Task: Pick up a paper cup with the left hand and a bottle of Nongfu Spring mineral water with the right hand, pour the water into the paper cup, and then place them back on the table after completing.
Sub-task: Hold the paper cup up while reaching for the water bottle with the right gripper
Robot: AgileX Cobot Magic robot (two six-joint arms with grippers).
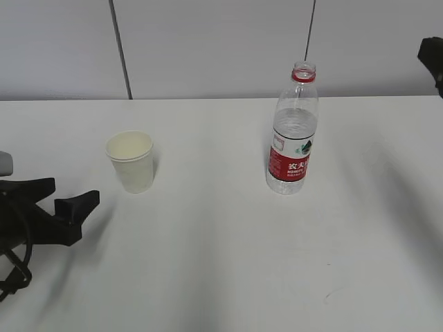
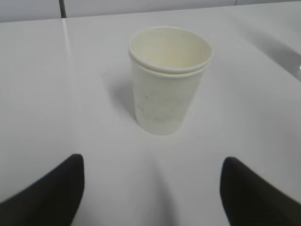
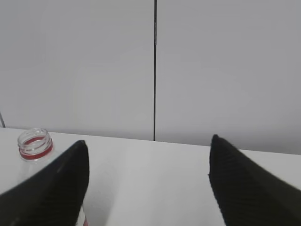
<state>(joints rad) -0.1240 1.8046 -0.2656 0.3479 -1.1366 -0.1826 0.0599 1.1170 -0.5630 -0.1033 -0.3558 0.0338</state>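
My left gripper will grab the paper cup by its tapered side point(image 1: 133, 171) next. This will leave the paper cup's open rim point(image 1: 129, 135) free to receive the water.
A cream paper cup point(image 1: 130, 160) stands upright and empty on the white table point(image 1: 221, 263), left of centre. The Nongfu Spring bottle point(image 1: 293, 131), uncapped with a red neck ring and red label, stands upright right of centre, with clear water point(image 1: 295, 128) in it. My left gripper point(image 1: 66, 194) is open and empty, low at the left edge, short of the cup. In the left wrist view the cup point(image 2: 167, 84) stands ahead of the open gripper point(image 2: 153, 160). My right gripper point(image 3: 148, 141) is open and empty, raised; the bottle neck point(image 3: 34, 143) shows beside its left finger.
A grey panelled wall point(image 1: 221, 41) with dark seams runs behind the table's far edge. A part of the right arm point(image 1: 432, 59) shows at the upper right edge of the exterior view. White tabletop lies between the cup and the bottle.
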